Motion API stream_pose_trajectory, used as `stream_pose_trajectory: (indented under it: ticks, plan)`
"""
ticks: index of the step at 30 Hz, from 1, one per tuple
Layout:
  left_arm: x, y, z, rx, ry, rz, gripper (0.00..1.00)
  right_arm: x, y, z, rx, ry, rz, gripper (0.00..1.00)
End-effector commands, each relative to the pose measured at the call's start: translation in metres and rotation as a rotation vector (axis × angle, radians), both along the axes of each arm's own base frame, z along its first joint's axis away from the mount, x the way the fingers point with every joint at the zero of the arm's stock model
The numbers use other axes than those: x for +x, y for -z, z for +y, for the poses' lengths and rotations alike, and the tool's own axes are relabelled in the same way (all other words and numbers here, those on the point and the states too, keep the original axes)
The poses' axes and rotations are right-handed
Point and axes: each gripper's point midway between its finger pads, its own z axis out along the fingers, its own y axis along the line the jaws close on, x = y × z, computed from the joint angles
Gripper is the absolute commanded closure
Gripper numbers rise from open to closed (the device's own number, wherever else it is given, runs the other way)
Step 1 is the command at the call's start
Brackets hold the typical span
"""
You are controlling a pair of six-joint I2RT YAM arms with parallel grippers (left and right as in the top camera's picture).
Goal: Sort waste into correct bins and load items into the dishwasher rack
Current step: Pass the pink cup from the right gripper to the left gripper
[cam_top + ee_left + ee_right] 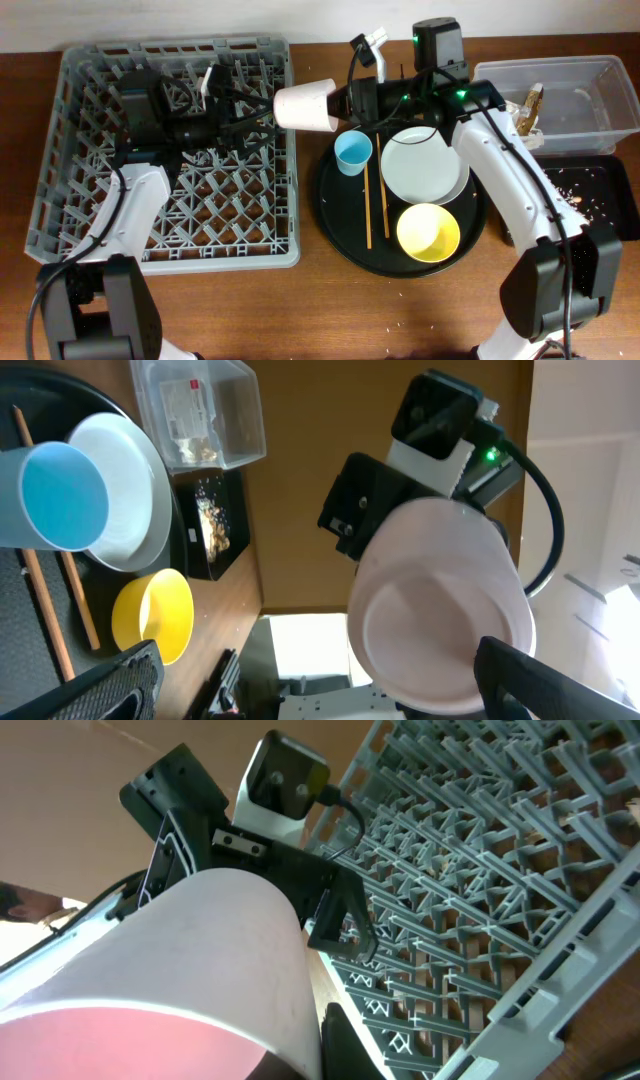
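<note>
The robot's left gripper will next grab the small pink cup by its base end (284, 107), so the cup's rim stays free and the cup can go opening first into the rack.
My right gripper (345, 100) is shut on the small pink cup (305, 104) and holds it on its side in the air, between the dishwasher rack (170, 150) and the round tray. In the right wrist view the jaws (200, 960) pinch the cup's wall at its rim (230, 1050). My left gripper (262, 110) is open over the rack's right part and faces the cup's base. In the left wrist view the cup (440, 610) sits just ahead of the spread fingers (320, 690). The light-blue cup (353, 152), white plate (422, 166), yellow bowl (428, 232) and chopsticks (367, 205) lie on the round tray.
The large round black tray (340, 235) sits right of the rack. A clear tub (580, 95) at the back right holds a gold-brown wrapper (530, 108). A shallow black tray (600, 195) with crumbs lies in front of it.
</note>
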Motion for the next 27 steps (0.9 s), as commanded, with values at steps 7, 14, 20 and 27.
stream_pose_trajectory:
  ticks: [7, 14, 20, 27]
  plan:
    - [-0.021, -0.013, -0.014, -0.044, 0.127, -0.007, 0.01, 0.026, 0.026, -0.018, -0.063, 0.114, 0.052, 0.96]
    - [-0.02, -0.014, -0.014, -0.041, 0.123, -0.026, 0.01, 0.032, 0.026, -0.045, -0.042, 0.152, 0.111, 0.96]
    - [-0.02, -0.015, -0.014, -0.042, 0.126, -0.037, 0.01, -0.002, 0.054, 0.032, -0.113, 0.019, 0.136, 0.96]
    - [-0.02, -0.015, -0.014, -0.041, 0.126, -0.037, 0.41, -0.017, 0.067, 0.059, -0.087, -0.076, 0.158, 0.96]
